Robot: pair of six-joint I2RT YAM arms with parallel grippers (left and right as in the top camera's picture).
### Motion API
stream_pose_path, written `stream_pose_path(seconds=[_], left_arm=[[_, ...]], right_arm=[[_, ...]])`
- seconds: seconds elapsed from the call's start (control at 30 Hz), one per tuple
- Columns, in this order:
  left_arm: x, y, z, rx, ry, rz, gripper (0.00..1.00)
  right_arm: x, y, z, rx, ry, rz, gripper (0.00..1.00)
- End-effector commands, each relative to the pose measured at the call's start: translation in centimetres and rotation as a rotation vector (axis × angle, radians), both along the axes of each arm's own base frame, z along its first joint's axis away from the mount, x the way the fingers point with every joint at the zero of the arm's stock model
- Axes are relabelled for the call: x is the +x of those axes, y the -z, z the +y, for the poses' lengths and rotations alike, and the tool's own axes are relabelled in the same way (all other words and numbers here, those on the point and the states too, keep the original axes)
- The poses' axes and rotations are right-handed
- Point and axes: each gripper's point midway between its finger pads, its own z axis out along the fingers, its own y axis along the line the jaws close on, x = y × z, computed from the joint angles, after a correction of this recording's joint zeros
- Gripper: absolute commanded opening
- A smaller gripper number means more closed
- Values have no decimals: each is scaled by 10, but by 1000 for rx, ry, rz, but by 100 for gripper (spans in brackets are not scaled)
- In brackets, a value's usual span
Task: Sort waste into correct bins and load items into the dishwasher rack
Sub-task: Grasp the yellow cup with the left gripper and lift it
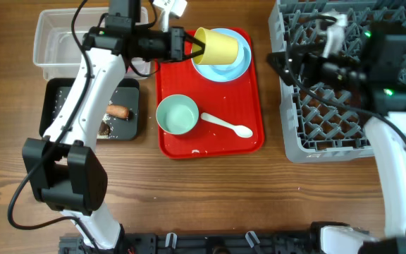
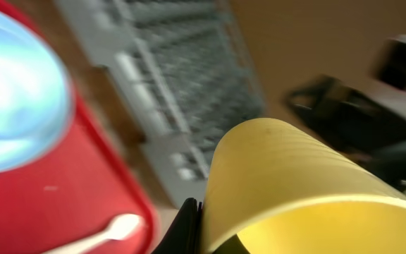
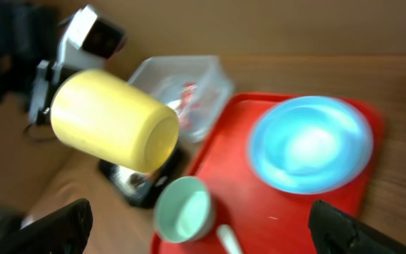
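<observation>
My right gripper grabs the yellow cup around its base end [image 1: 231, 51] next, opposite my left gripper's rim hold, to load it rim-first into the dishwasher rack [image 1: 330, 144].
My left gripper [image 1: 192, 45] is shut on the rim of the small yellow cup [image 1: 217, 45] and holds it tilted on its side above the light blue plate [image 1: 240, 65] on the red tray. In the left wrist view the cup [image 2: 309, 176] fills the right side, one dark finger [image 2: 189, 227] against its wall. The mint-green bowl [image 1: 177, 115] and white spoon [image 1: 228, 126] lie on the tray. My right gripper [image 1: 282, 65] is open and empty at the left edge of the grey dishwasher rack [image 1: 330, 144]; its fingers [image 3: 203, 233] frame the cup [image 3: 111, 120], plate [image 3: 309, 144] and bowl [image 3: 183, 209].
The red serving tray [image 1: 210, 144] lies mid-table. The clear tub [image 1: 55, 35] stands at the back left, with a red-and-white wrapper [image 3: 187, 93] inside. In front of it the black tray [image 1: 62, 106] holds the sausage piece [image 1: 118, 111] and a dark lump [image 1: 104, 128].
</observation>
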Motion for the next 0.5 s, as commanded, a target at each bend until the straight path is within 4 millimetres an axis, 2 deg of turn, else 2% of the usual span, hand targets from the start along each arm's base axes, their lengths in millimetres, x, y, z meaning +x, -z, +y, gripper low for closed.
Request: stream_pose_path(seconds=[0.0, 0.1, 0.3, 0.47], left_arm=[[-33, -38, -14, -208, 187, 29, 4], [-34, -37, -15, -208, 190, 32, 4], [-39, -37, -22, -207, 208, 33, 4], [-41, -35, -29, -192, 214, 32, 4]], right_arm=[[-19, -15, 51, 187, -355, -70, 100], [-25, -21, 74, 249, -496, -121, 100], [-35, -29, 107, 256, -590, -186, 99], [-38, -30, 116, 261, -606, -184, 73]])
